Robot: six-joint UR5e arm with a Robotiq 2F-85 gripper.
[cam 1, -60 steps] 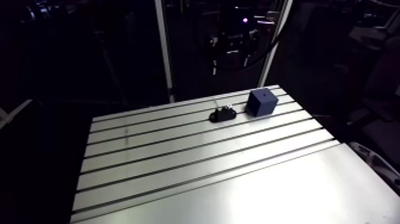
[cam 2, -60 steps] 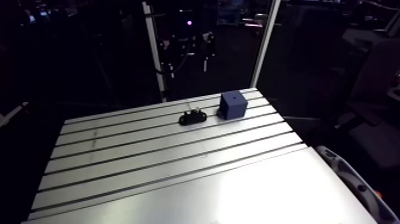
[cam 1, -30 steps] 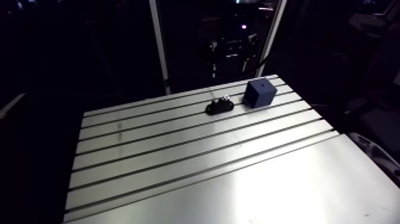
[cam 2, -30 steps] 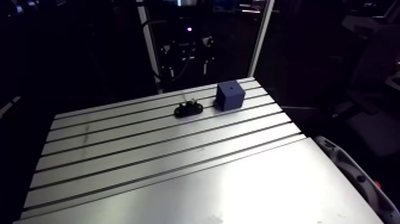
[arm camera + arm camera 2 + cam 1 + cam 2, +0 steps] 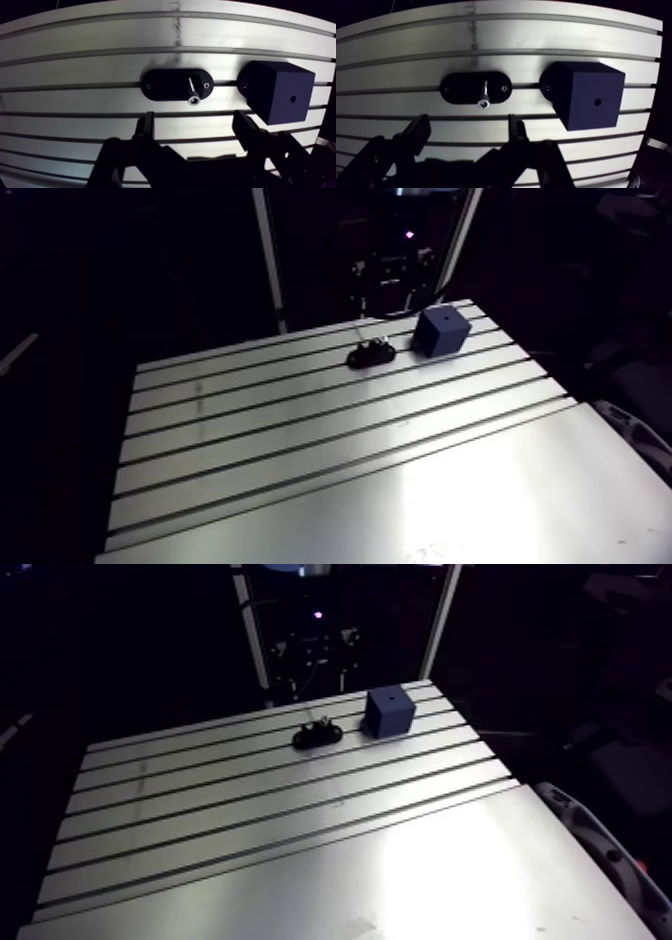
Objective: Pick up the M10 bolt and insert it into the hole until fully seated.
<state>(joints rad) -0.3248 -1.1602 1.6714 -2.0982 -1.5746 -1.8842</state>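
My gripper grabs the bolt by its exposed socket head (image 5: 194, 100) next, since the bolt's lower end is sunk in the black holder (image 5: 177, 84).
A silver M10 bolt (image 5: 192, 92) stands upright in a black oval holder (image 5: 177, 84) on the slotted table (image 5: 90, 65). Beside it sits a dark blue cube (image 5: 280, 93) with a small hole (image 5: 293, 98) in its upper face. In the wrist view my gripper (image 5: 195, 125) hangs above the table just short of the holder, open, with nothing between its fingers (image 5: 147, 126). The arm view shows the holder (image 5: 370, 354) and the cube (image 5: 441, 330) near the table's far edge; the gripper shows dimly at the top.
The table's long slots run crosswise under the gripper. A smooth unslotted plate (image 5: 480, 498) covers the near part of the table. A white upright post (image 5: 268, 258) stands behind the far edge.
The arm view has shifted as the camera moved. The bolt, holder and cube keep their places on the table.
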